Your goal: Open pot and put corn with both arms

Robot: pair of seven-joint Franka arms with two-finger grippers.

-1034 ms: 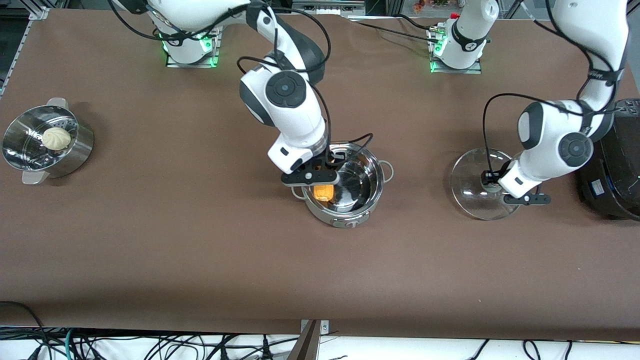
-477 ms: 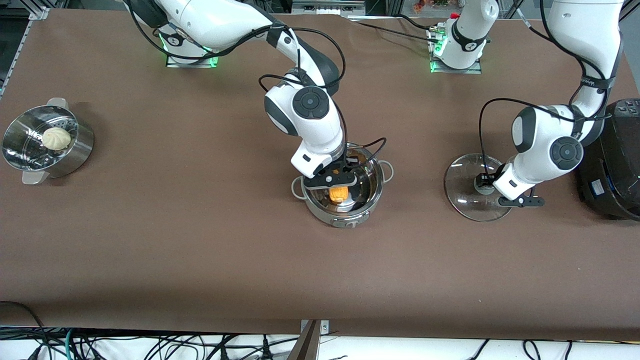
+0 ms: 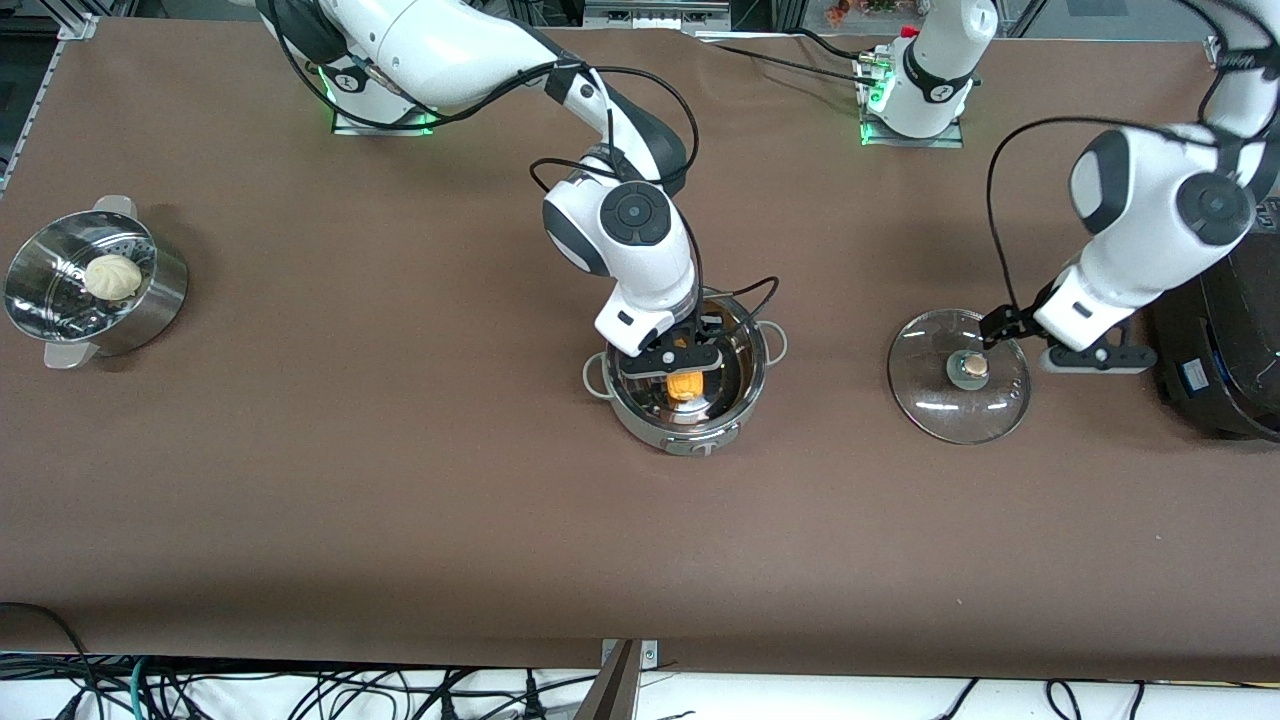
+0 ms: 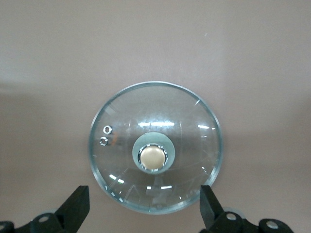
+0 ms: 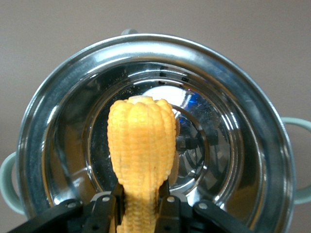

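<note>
I should open my right gripper now: the yellow-orange corn (image 5: pixel 141 141) is hanging inside the steel pot's rim (image 5: pixel 155 41) in the right wrist view, so the corn would rest in the pot.
The steel pot (image 3: pixel 752 375) stands uncovered in the middle of the table. My right gripper (image 3: pixel 675 362) hangs over its mouth, shut on the yellow-orange corn (image 3: pixel 683 386). In the right wrist view the corn (image 5: pixel 141 145) points down into the pot (image 5: pixel 243 97), pinched near one end by the right gripper (image 5: pixel 140 204). The glass lid (image 3: pixel 930 395) lies flat on the table toward the left arm's end, tan knob (image 3: pixel 968 367) up. My left gripper (image 3: pixel 1085 358) is open in the air just above and beside the lid. In the left wrist view the left gripper (image 4: pixel 144 208) holds nothing, with the lid (image 4: pixel 184 126) below it.
A perforated steamer pot (image 3: pixel 150 300) with a white bun (image 3: pixel 112 275) stands at the right arm's end of the table. A large black cooker (image 3: pixel 1225 340) sits at the left arm's end, close beside the left arm's wrist and the lid.
The left gripper set the tilted lid flat on the table, opened, let go of the knob and rose away. The right gripper carried the corn from the pot's edge over its middle.
</note>
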